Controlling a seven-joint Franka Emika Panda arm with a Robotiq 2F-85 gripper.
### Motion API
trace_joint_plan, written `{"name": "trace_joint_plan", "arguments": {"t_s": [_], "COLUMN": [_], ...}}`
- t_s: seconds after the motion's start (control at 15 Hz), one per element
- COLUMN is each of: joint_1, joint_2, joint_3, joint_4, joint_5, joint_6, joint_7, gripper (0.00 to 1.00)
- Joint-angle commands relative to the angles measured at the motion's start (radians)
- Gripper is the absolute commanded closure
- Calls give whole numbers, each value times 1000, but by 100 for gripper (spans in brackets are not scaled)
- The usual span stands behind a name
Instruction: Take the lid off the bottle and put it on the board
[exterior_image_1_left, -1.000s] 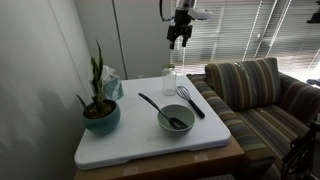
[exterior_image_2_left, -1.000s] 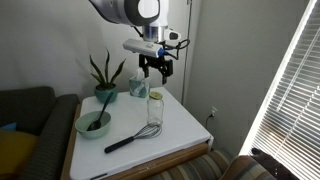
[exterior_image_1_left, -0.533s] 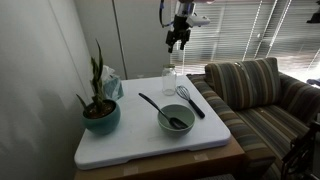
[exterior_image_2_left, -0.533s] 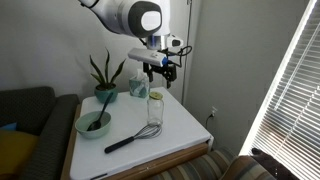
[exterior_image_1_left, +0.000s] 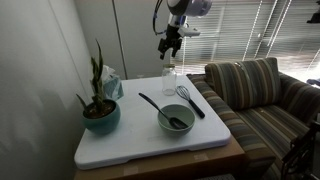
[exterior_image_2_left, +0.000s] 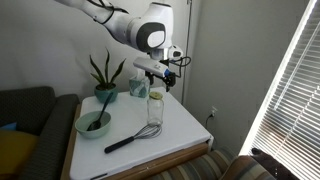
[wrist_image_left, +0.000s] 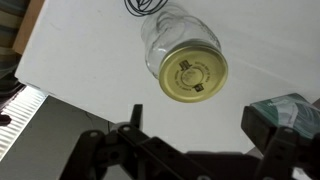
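Note:
The pale yellow lid needs to come off the bottle and go onto the board, so my gripper should next grab it from above by opposite sides of its rim and lift it.
The clear bottle stands upright at the far side of the white board, and it also shows in the other exterior view. Its pale yellow lid sits on its mouth, seen from above in the wrist view. My gripper hangs in the air just above and beside the bottle's lid. It is open and empty, and its two dark fingers frame the white board below the lid in the wrist view. It touches nothing.
A grey-green bowl with a dark utensil, a black whisk and a teal plant pot stand on the board. A teal packet lies near the bottle. A striped sofa stands beside the table.
The arm has swung and the gripper has shifted a little sideways above the bottle, still open. The bottle and lid have not moved.

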Motion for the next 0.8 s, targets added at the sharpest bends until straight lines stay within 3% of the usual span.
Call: {"name": "trace_joint_plan", "arguments": {"t_s": [0.0, 0.27, 0.53, 0.73], "joint_1": [2, 6, -15, -10], "joint_2": [69, 88, 107, 124], "joint_3": [0, -13, 22, 12], "joint_4": [126, 168, 195, 209], "joint_5": [-23, -63, -26, -35], "joint_6": [-106, -163, -231, -276], "joint_7": [0, -10, -39, -35], "gripper": [0, 0, 0, 0]}}
